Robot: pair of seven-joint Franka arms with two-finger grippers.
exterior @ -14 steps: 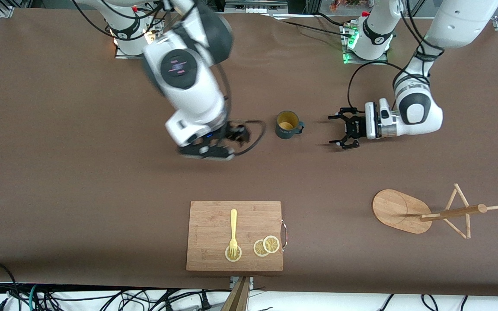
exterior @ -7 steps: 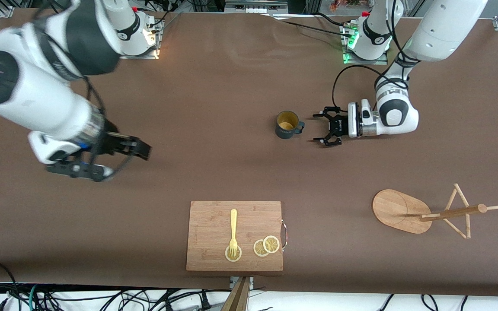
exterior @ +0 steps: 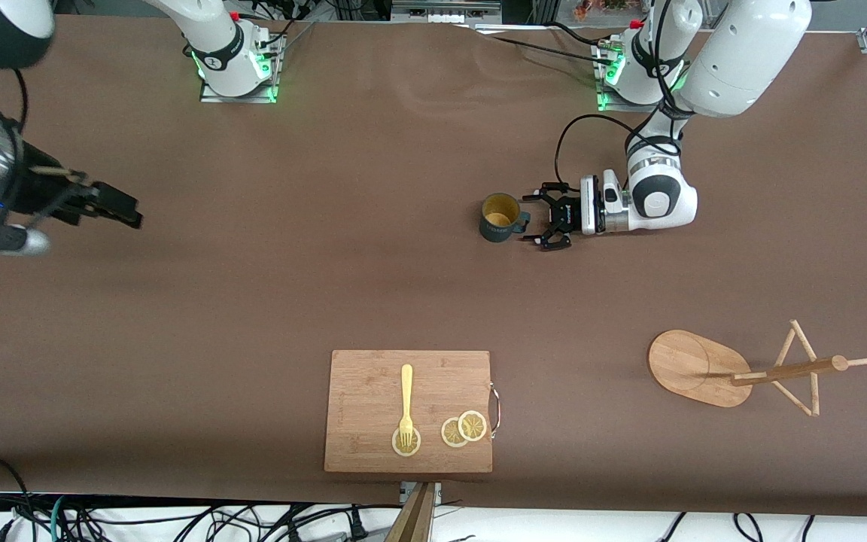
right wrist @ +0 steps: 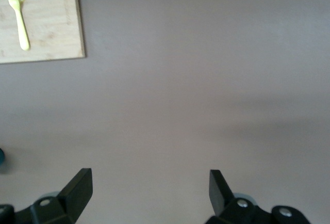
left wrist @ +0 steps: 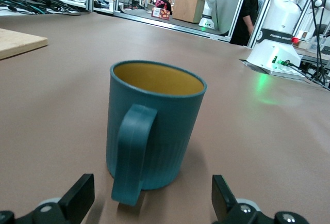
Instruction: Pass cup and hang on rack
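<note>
The left gripper next needs to grab the teal cup by its handle. That way, the teal cup's opening stays free to slip over a peg on the rack.
The teal cup with a yellow inside stands upright mid-table, its loop handle turned toward the left arm's end. My left gripper lies low beside that handle, open, fingertips on either side of it without touching. In the left wrist view the cup fills the middle, its handle facing my left gripper. The wooden rack stands nearer the front camera toward the left arm's end. My right gripper hangs open over bare table at the right arm's end.
A wooden cutting board with a yellow fork and lemon slices lies near the table's front edge, also seen as the cutting board from the right wrist. Brown table spreads around the cup.
The right arm has swung away from beside the cup to its own end of the table. My left gripper has slid closer to the cup's handle, still open.
</note>
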